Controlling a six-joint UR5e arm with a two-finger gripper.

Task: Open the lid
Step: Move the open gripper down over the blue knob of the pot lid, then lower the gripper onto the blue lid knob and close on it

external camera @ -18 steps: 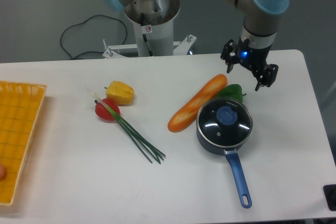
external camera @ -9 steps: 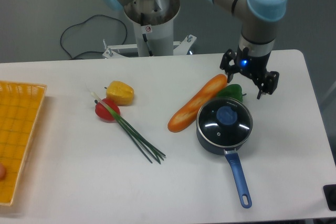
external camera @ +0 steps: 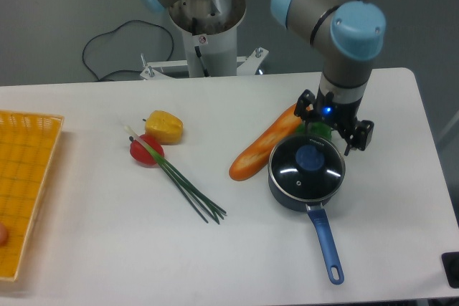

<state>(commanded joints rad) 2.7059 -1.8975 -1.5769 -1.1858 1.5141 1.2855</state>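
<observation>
The glass lid spreads too wide for the robot's fingers, so the gripper will next grab it by its narrow blue knob point(external camera: 310, 158) to open it.
The round glass lid point(external camera: 307, 168) with its metal rim and blue central knob point(external camera: 310, 156) sits closed on a dark saucepan whose blue handle point(external camera: 325, 243) points toward the table's front. My gripper point(external camera: 332, 131) hangs just behind the pan, above its far rim, fingers spread open with nothing between them. One fingertip point(external camera: 304, 114) is over the orange bread, the other point(external camera: 361, 137) is to the pan's upper right. The gripper does not touch the lid.
An orange baguette point(external camera: 269, 142) lies against the pan's left side, and a green pepper point(external camera: 318, 131) sits behind the pan under the gripper. A yellow pepper point(external camera: 164, 126), red tomato point(external camera: 145, 150) and green chives point(external camera: 188, 188) lie left of centre. A yellow basket point(external camera: 25, 184) stands at the left edge.
The gripper has moved forward and down from the table's back edge toward the pan, staying open. The lid and pan have not moved.
</observation>
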